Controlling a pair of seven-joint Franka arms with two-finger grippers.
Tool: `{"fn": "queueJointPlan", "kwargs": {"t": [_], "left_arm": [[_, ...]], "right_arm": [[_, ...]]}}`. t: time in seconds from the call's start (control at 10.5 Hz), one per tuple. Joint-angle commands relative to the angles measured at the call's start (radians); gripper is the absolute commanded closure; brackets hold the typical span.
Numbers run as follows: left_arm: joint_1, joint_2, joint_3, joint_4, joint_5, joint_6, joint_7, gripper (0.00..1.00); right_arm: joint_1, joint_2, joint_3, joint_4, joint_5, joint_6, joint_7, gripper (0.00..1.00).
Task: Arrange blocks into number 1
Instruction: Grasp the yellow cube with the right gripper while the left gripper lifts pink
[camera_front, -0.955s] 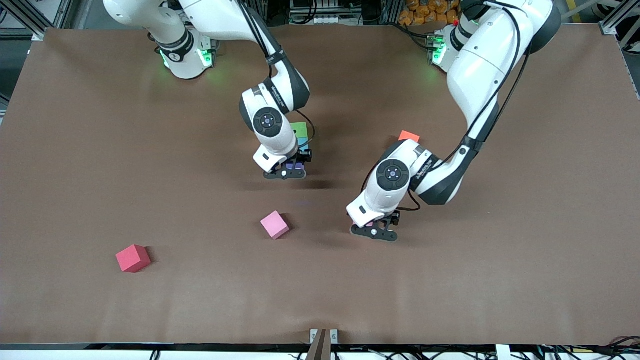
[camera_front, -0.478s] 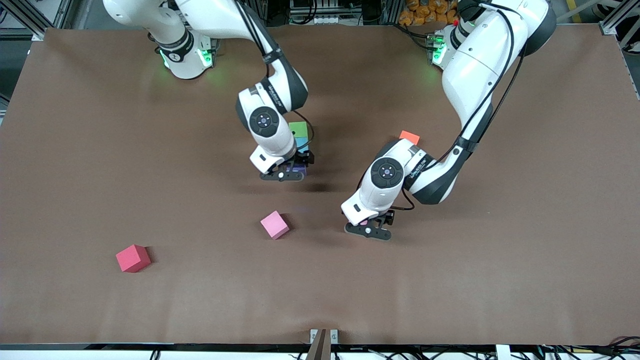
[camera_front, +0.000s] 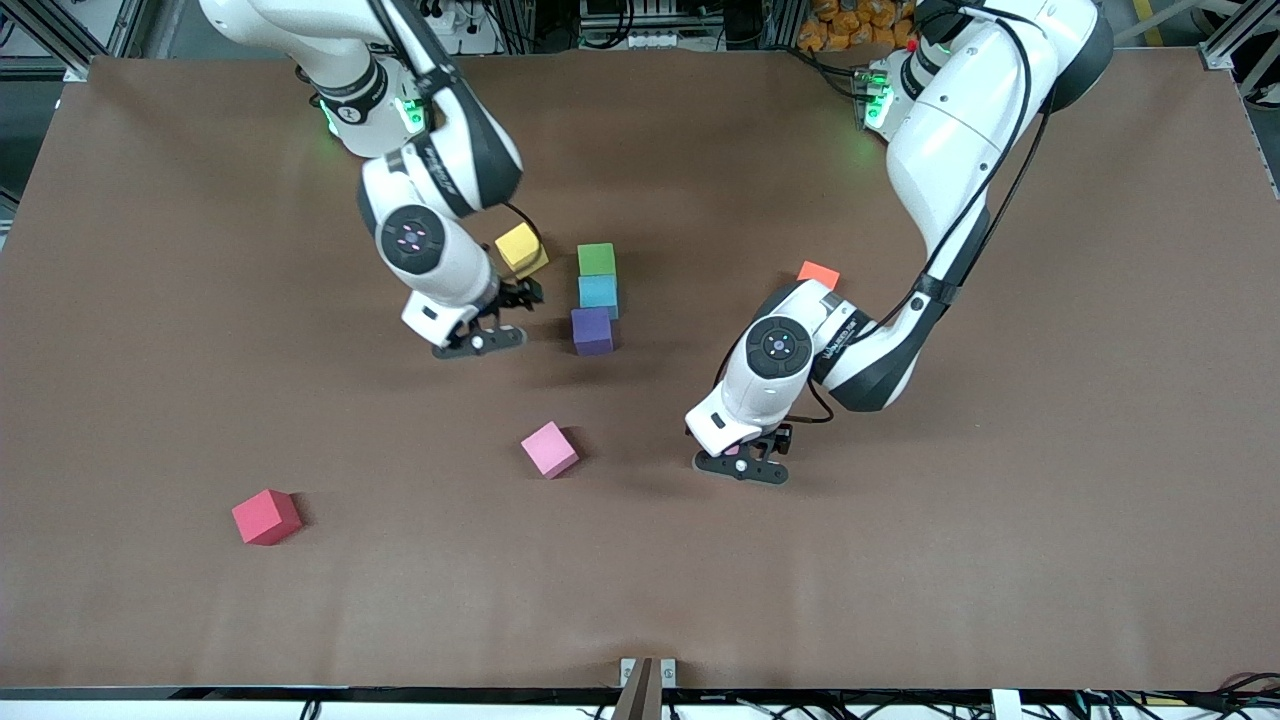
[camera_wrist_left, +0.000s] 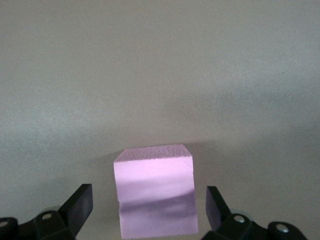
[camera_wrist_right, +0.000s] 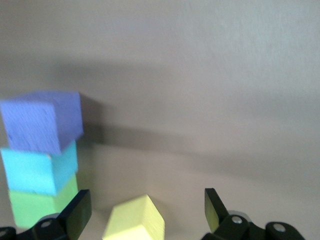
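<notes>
My left gripper grabs the pink block by its opposite sides next, to extend the number 1 past the green block (camera_front: 596, 259).
Three blocks form a touching row: green (camera_front: 596, 259) farthest from the front camera, light blue (camera_front: 598, 293) in the middle, purple (camera_front: 591, 330) nearest. The same row shows in the right wrist view as purple (camera_wrist_right: 42, 120), light blue (camera_wrist_right: 40, 167) and green (camera_wrist_right: 42, 205). A yellow block (camera_front: 521, 248) (camera_wrist_right: 135, 222) lies tilted beside the green one, toward the right arm's end. My right gripper (camera_front: 480, 338) (camera_wrist_right: 145, 206) hangs open over the table by the yellow block, holding nothing. My left gripper (camera_front: 745, 467) (camera_wrist_left: 149, 202) is open and low around a pink block (camera_wrist_left: 155, 190), with a gap on each side. Another pink block (camera_front: 549, 449) lies loose.
A red cube (camera_front: 266, 516) sits near the front, toward the right arm's end. An orange cube (camera_front: 818, 272) lies by the left arm's forearm. The brown table (camera_front: 1000, 550) stretches wide around them.
My right gripper has opened, left the purple block at the near end of the row and swung toward the right arm's end, uncovering the yellow block. The left gripper barely shifted.
</notes>
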Motion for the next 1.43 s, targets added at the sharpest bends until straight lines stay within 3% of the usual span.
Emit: {"fn": "queueJointPlan", "kwargs": {"t": [0.0,0.29,0.76,0.86,0.96,1.05,1.34], "left_arm": [[-0.013,0.016,0.013,0.026,-0.013,0.005,-0.018,0.0],[-0.031,0.042,0.017,0.026,-0.01,0.021,-0.075,0.0],[-0.046,0.071,0.056,0.026,-0.012,0.096,-0.093,0.0],[-0.046,0.071,0.059,0.026,-0.012,0.103,-0.118,0.26],[-0.048,0.071,0.062,0.026,-0.012,0.104,-0.162,0.71],[-0.051,0.07,0.062,0.026,-0.012,0.104,-0.184,1.0],[-0.048,0.048,0.062,0.02,-0.023,0.094,-0.25,1.0]], "right_arm": [[-0.038,-0.128,0.077,-0.178,-0.027,0.068,-0.052,0.0],[-0.01,-0.114,0.151,-0.286,-0.027,0.183,-0.064,0.0],[0.031,-0.064,0.198,-0.286,-0.027,0.189,-0.067,0.0],[0.04,-0.056,0.2,-0.286,-0.027,0.195,-0.07,0.0],[0.04,-0.051,0.2,-0.286,-0.028,0.199,-0.093,0.0],[0.039,-0.051,0.198,-0.286,-0.028,0.197,-0.119,0.0],[0.04,-0.039,0.198,-0.286,-0.028,0.2,-0.123,0.0]]}}
